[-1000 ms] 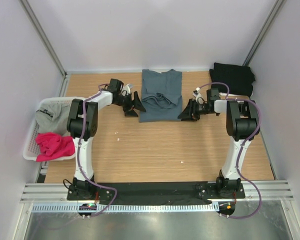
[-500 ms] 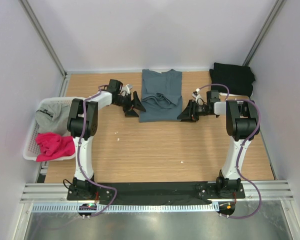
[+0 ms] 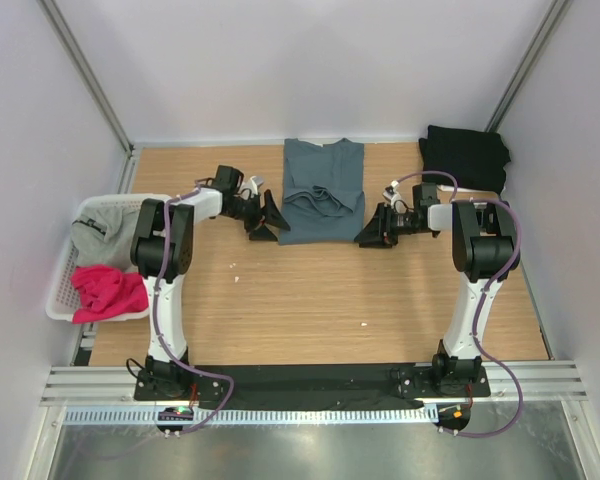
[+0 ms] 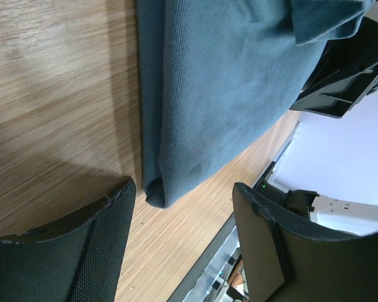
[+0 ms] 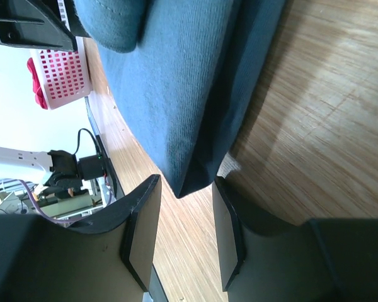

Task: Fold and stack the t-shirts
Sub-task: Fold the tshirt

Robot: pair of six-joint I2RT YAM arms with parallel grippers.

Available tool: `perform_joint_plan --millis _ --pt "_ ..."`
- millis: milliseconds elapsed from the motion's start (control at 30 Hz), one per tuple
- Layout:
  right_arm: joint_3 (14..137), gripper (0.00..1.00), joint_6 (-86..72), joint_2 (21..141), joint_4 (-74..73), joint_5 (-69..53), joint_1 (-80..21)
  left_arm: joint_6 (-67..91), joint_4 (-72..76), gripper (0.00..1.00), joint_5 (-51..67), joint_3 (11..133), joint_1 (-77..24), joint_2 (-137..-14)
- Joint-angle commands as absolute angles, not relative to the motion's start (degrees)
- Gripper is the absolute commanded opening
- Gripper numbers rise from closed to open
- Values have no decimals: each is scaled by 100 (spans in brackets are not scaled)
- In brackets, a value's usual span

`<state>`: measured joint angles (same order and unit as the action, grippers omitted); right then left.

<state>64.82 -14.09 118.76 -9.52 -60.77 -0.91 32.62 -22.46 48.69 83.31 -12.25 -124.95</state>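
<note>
I next need to grab the slate blue-grey t-shirt's near corner (image 5: pixel 189 184) with my right gripper, to match my left gripper's corner of the t-shirt. Then I can fold the t-shirt's near edge over.
A slate blue-grey t-shirt (image 3: pixel 321 190) lies partly folded at the back middle of the table. My left gripper (image 3: pixel 268 217) is open at its near-left corner; the left wrist view shows the shirt's corner (image 4: pixel 160 195) just ahead of the spread fingers. My right gripper (image 3: pixel 370 228) is open at the near-right corner; the right wrist view shows that corner (image 5: pixel 189 182) between the fingers, not pinched. A folded black t-shirt (image 3: pixel 464 156) lies at the back right. A light grey shirt (image 3: pixel 105 232) and a bright pink shirt (image 3: pixel 108 292) sit in the basket.
The white slatted basket (image 3: pixel 64 262) stands at the table's left edge. White walls enclose the back and sides. A metal rail (image 3: pixel 310 380) carries the arm bases at the near edge. Small white specks (image 3: pixel 365 324) lie on the wood.
Both grippers have shifted slightly frontward at the blue-grey shirt's near corners. The shirt's near edge lies as before.
</note>
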Motion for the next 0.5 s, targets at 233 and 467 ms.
perform_joint_plan --millis 233,467 --pt "6512 45 -1837 11953 -194 -6126 -88 3103 -2478 63 4315 8296 -1283 -12867" --pt "6583 43 -1934 12032 -132 -6143 -88 3138 -2540 41 4438 8271 -1292 -12938"
